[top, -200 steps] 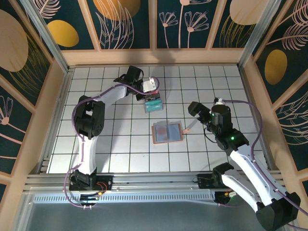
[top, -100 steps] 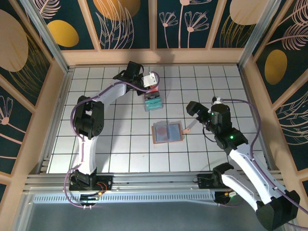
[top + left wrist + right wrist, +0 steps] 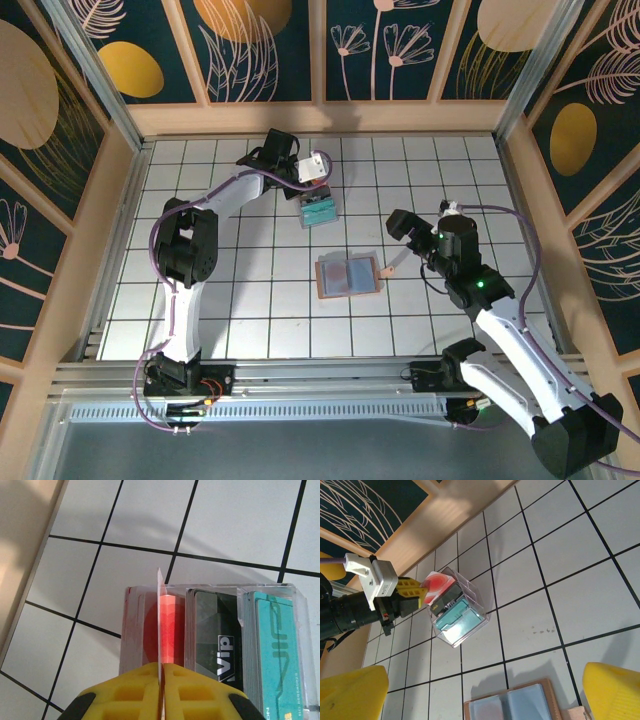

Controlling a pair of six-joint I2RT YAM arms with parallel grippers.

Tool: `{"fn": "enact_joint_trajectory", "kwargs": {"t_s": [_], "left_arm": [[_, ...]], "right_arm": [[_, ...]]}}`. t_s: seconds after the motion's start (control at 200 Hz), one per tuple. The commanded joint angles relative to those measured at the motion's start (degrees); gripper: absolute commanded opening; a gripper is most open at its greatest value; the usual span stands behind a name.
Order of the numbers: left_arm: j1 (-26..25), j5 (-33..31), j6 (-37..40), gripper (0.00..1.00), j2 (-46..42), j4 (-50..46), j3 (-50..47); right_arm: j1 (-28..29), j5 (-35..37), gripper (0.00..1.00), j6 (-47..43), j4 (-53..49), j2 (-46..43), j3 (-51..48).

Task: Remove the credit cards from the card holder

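My left gripper should open now, because the red credit card is standing on its edge over the red section and would drop into the clear box (image 3: 215, 630).
The card holder (image 3: 348, 275) lies open and flat at mid-table, pinkish-tan rim round grey-blue inner faces (image 3: 520, 706), its strap tab (image 3: 390, 268) to the right. My left gripper (image 3: 303, 186) is at the far side, its yellow fingers (image 3: 135, 695) pressed shut on a red credit card (image 3: 160, 600) seen edge-on. That card stands over the red section of a clear box (image 3: 215, 630). My right gripper (image 3: 485, 680) hangs open above the table just beyond the card holder, nothing between its yellow fingers (image 3: 615, 692).
The clear box (image 3: 318, 210) holds stacks of red, black and teal cards (image 3: 455, 617) and stands two tiles beyond the card holder. Wooden walls (image 3: 320, 118) fence the white tiled table (image 3: 240, 300) on three sides. The left arm's elbow (image 3: 185, 250) rises left of centre.
The left fingers have stayed shut on the red card at the clear box, and that wrist shifted slightly toward the far wall. The right arm has barely moved.
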Motion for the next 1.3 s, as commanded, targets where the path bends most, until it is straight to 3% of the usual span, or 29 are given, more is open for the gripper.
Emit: {"fn": "enact_joint_trajectory", "kwargs": {"t_s": [0.0, 0.28, 0.661, 0.716, 0.931, 1.196, 1.296], "left_arm": [[0.4, -0.1, 1.6, 0.12, 1.2, -2.0, 0.5], [0.4, -1.3, 1.5, 0.29, 1.1, -1.3, 0.5], [0.4, -2.2, -1.6, 0.31, -3.0, 1.0, 0.0], [0.3, -1.8, -3.2, 0.41, -4.7, 1.1, 0.0], [0.1, -1.3, -14.9, 0.98, -15.9, 8.2, -7.1], [-0.9, -5.6, -36.5, 0.99, -32.4, 22.0, -24.1], [-3.6, -12.7, -43.4, 0.99, -37.0, 23.8, -30.0]], "right_arm": [[0.4, -0.2, 0.99, -0.5, 1.3, 0.2, 0.1], [0.4, -0.2, 0.99, -0.5, 1.9, 0.6, 0.0], [0.7, -1.6, 0.99, -2.1, 1.2, 1.9, 0.9], [1.0, -1.5, 0.99, -2.6, 1.0, 2.1, 0.9], [3.8, 0.7, 0.99, -4.1, 0.3, 3.5, 1.1], [6.8, 1.3, 0.95, -4.9, -0.8, 8.2, 2.7], [8.7, 1.3, 0.88, -4.2, -0.8, 9.6, 2.9]]}}
